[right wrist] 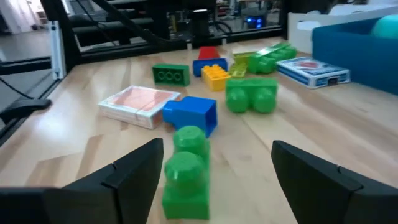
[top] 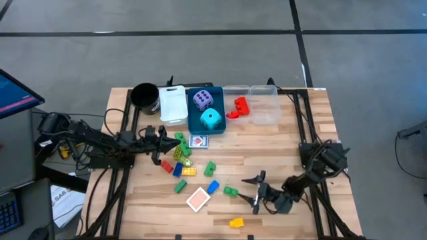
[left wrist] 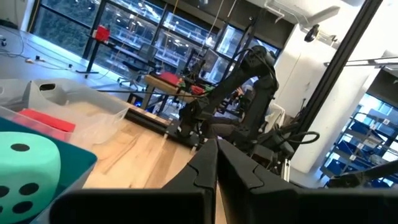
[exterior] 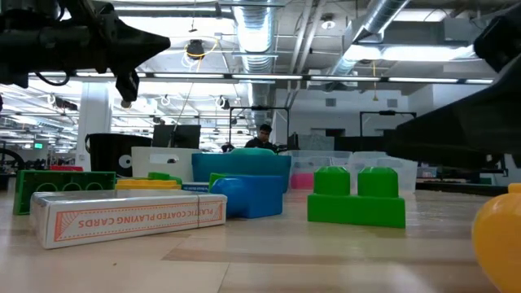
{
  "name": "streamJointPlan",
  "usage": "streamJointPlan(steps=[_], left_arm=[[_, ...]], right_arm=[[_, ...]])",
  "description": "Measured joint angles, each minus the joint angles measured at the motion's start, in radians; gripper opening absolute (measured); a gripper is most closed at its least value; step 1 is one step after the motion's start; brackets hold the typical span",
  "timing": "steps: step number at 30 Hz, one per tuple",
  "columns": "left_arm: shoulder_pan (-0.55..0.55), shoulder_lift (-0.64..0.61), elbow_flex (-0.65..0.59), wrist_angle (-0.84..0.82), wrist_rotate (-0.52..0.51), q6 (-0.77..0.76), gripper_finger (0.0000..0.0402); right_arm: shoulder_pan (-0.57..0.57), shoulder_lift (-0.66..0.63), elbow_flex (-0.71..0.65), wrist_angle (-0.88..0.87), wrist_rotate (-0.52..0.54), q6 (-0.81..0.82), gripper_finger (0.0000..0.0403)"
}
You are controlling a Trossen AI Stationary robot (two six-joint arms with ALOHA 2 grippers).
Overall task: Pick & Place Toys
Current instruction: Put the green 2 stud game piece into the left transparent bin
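My right gripper should next grab the green brick's long sides. Then the brick goes into the clear bin.
Small red, green, blue and yellow bricks (top: 189, 171) lie scattered on the wooden table's middle. A red-backed card box (top: 198, 199) lies flat near the front, and a blue card box (top: 199, 141) lies by the blue bin. The purple die (top: 203, 100) and the cyan die (top: 211, 120) sit in the blue bin (top: 195, 123). My right gripper (top: 255, 190) is wide open and low over the table, with a green brick (right wrist: 186, 171) just ahead of its fingers (right wrist: 140, 168). My left gripper (left wrist: 214, 163) is shut and empty, raised above the left bricks (top: 179, 143).
A black cup (top: 144, 95), a white bin (top: 173, 103) and clear bins (top: 263, 110) holding a red brick (top: 239, 107) stand along the far edge. A yellow brick (top: 237, 222) lies near the front edge. Bare wood shows at the table's near left and right.
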Motion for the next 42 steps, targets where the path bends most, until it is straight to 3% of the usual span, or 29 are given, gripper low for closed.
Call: streamJointPlan(steps=[7, 15, 31, 36, 42], left_arm=[[0.0, 0.0, 0.0, 0.009, -0.001, 0.044, 0.0003], [0.002, 0.0, 0.0, 0.156, -0.001, 0.159, 0.0003], [-0.023, 0.0, 0.0, 0.12, -0.001, 0.143, 0.0003], [-0.048, 0.0, 0.0, 0.115, -0.001, 0.143, 0.0003], [-0.074, 0.0, 0.0, 0.115, -0.001, 0.143, 0.0003]], right_arm=[[-0.016, 0.073, 0.031, 0.024, -0.088, 0.079, 0.0295], [-0.014, 0.165, 0.097, 0.02, -0.09, 0.114, 0.0295], [-0.124, 0.164, 0.241, -0.273, -0.274, 0.131, 0.0287], [-0.141, 0.164, 0.241, -0.276, -0.303, 0.12, 0.0243], [-0.166, 0.164, 0.24, -0.271, -0.35, 0.109, 0.0137]])
